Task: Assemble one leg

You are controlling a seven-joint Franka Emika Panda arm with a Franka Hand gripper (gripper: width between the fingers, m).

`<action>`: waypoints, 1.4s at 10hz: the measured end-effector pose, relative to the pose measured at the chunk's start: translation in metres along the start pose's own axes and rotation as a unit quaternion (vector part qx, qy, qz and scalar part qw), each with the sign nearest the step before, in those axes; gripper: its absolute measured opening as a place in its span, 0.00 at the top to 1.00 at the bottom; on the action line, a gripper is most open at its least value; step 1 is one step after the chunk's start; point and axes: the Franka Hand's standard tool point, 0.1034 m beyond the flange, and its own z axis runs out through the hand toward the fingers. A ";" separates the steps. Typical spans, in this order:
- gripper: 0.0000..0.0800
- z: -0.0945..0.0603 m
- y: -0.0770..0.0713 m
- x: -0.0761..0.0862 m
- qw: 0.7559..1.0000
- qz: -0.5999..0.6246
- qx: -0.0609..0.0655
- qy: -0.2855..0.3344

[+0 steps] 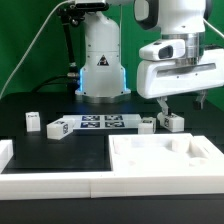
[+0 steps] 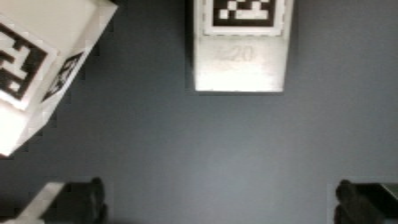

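I should grip the leg next by its tagged end (image 1: 172,122) (image 2: 244,14) to assemble it onto the white tray-like panel.
A leg (image 1: 172,122), a small white post with a tag, lies on the black table at the exterior view's right. My gripper (image 1: 181,103) hangs just above it, open and empty. In the wrist view the same leg (image 2: 238,45) lies ahead of my gripper (image 2: 222,205), tag end away from me. The dark fingertips (image 2: 63,200) stand wide apart with only bare table between them. A second leg (image 1: 147,125) lies just to the exterior view's left of the first. A third leg (image 1: 33,121) stands far to the left.
The marker board (image 1: 95,125) lies in front of the robot base (image 1: 103,70). A large white tray-like panel (image 1: 165,160) fills the front right. Another white part (image 1: 5,155) sits at the front left. A tilted white tagged part (image 2: 45,70) lies beside the leg in the wrist view.
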 end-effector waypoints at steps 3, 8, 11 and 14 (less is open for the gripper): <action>0.19 0.004 -0.008 -0.015 0.992 -0.005 -0.001 -0.125; 0.19 0.019 -0.015 -0.023 0.953 0.000 0.005 -0.302; 0.19 0.030 -0.018 -0.032 0.903 -0.003 0.001 -0.429; 0.19 0.044 -0.018 -0.035 0.879 -0.002 0.007 -0.476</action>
